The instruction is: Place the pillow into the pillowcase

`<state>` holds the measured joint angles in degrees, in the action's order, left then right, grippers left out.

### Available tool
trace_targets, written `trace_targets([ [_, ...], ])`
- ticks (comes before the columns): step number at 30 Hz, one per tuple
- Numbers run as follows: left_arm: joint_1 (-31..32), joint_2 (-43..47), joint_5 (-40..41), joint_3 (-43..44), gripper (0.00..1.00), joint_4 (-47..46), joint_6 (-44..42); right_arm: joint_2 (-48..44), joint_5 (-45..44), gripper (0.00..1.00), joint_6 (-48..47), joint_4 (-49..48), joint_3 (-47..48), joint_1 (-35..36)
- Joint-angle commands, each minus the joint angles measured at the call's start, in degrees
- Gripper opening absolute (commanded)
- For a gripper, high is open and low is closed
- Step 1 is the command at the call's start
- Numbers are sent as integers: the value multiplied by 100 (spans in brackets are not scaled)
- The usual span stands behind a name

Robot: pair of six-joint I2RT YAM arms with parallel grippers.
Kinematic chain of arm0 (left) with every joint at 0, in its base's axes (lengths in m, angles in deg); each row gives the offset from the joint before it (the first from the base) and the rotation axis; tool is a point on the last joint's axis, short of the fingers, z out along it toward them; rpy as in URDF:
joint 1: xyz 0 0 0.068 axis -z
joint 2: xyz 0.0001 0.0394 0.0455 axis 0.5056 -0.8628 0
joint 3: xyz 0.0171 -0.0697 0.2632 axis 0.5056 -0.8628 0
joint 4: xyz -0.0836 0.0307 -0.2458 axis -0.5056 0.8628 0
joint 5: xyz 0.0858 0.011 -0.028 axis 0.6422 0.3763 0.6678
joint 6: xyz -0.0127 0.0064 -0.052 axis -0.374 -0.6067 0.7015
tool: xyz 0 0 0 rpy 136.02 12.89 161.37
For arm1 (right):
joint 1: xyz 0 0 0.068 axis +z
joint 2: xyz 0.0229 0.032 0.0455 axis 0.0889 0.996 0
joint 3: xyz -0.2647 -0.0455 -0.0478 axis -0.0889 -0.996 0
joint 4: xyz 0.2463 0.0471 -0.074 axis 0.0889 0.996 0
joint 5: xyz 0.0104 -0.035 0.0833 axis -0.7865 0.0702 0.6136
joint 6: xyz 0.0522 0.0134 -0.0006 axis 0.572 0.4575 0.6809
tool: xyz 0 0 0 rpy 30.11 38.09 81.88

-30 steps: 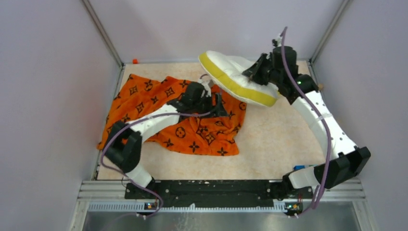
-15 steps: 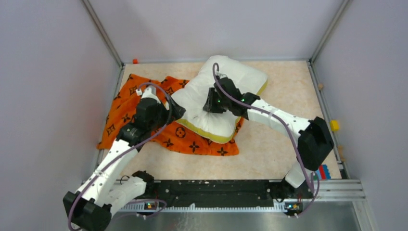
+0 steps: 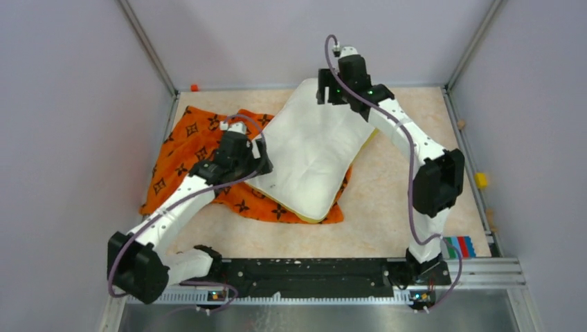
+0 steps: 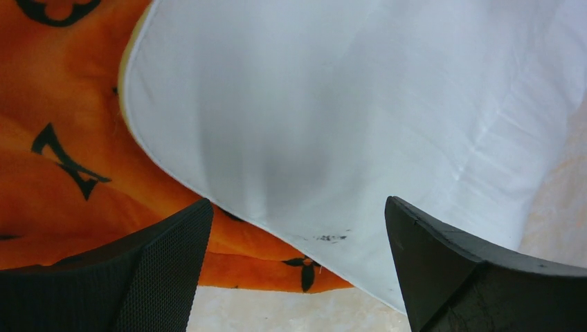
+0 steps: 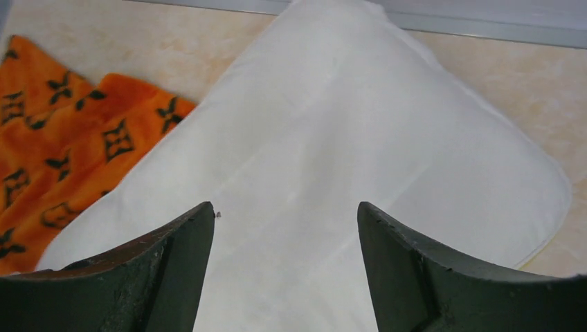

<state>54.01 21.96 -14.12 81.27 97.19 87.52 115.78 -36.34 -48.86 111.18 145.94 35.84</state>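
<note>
I should grab the pillow (image 3: pixel 311 155) by its upper cloth near the far end with my right gripper, so I can turn it crosswise on the table and pull it mostly off the pillowcase.
The white pillow (image 3: pixel 311 155) lies flat in the middle of the table, its near-left part resting on the orange monogram pillowcase (image 3: pixel 187 149). A thin yellow trim shows along its near edge. My left gripper (image 3: pixel 263 158) is open at the pillow's left edge, over the fabric. In the left wrist view the left gripper (image 4: pixel 297 207) frames the pillow (image 4: pixel 332 117) edge and the pillowcase (image 4: pixel 62 159), holding nothing. My right gripper (image 3: pixel 331 97) hovers open above the pillow's far corner. The right wrist view shows the right gripper (image 5: pixel 285 211) empty over the pillow (image 5: pixel 332 138), with the pillowcase (image 5: pixel 76 145) at left.
Grey walls and metal frame posts close in the beige table (image 3: pixel 394 207) on three sides. A small orange piece (image 3: pixel 194 88) sits in the far-left corner. A yellow block (image 3: pixel 481 180) lies at the right rim and coloured blocks (image 3: pixel 459 245) lie in the near-right corner of the table.
The right gripper carried the pillow from the far right down onto the pillowcase, let go, and drew back to the pillow's far corner. The left gripper shifted to the pillow's left edge.
</note>
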Motion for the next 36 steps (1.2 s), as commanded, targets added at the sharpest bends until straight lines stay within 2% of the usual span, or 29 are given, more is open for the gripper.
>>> trace_targets([
  [1,553,-808,191,1016,99,-32,-748,1149,-279,75,-683,58,554,-424],
  [6,945,-2033,513,1885,99,-56,-1091,2675,-396,75,-281,560,1832,-725],
  [9,986,-2848,361,2090,99,-156,-1167,3367,-656,72,-12,1182,2436,-734],
  [11,989,-3275,250,2148,94,-222,-1163,3460,-694,65,168,1188,2223,-740],
  [12,985,-3474,263,2201,90,-220,-1145,3431,-677,55,257,1122,2032,-742],
  [13,988,-3638,303,2246,82,-208,-1130,3380,-652,44,350,1051,1856,-748],
  [14,985,-3771,336,2298,73,-214,-1125,3313,-611,27,417,979,1701,-754],
  [15,985,-3873,338,2343,61,-225,-1136,3250,-618,3,469,957,1612,-758],
  [16,994,-3947,338,2404,45,-216,-1148,3183,-644,0,528,986,1580,-762],
  [18,990,-3969,373,2526,14,-173,-1179,2992,-707,0,604,1048,1554,-760],
  [19,991,-3919,408,2599,3,-156,-1204,2858,-754,0,629,1082,1552,-758],
  [21,995,-3743,530,2740,0,-117,-1315,2529,-857,0,681,1151,1559,-761],
  [28,1005,-3095,735,3574,0,88,-1773,993,-1208,0,795,1702,1524,-762],
  [36,1138,-2991,222,4001,0,-301,-1870,-1326,-1479,0,943,1574,-672,-766],
])
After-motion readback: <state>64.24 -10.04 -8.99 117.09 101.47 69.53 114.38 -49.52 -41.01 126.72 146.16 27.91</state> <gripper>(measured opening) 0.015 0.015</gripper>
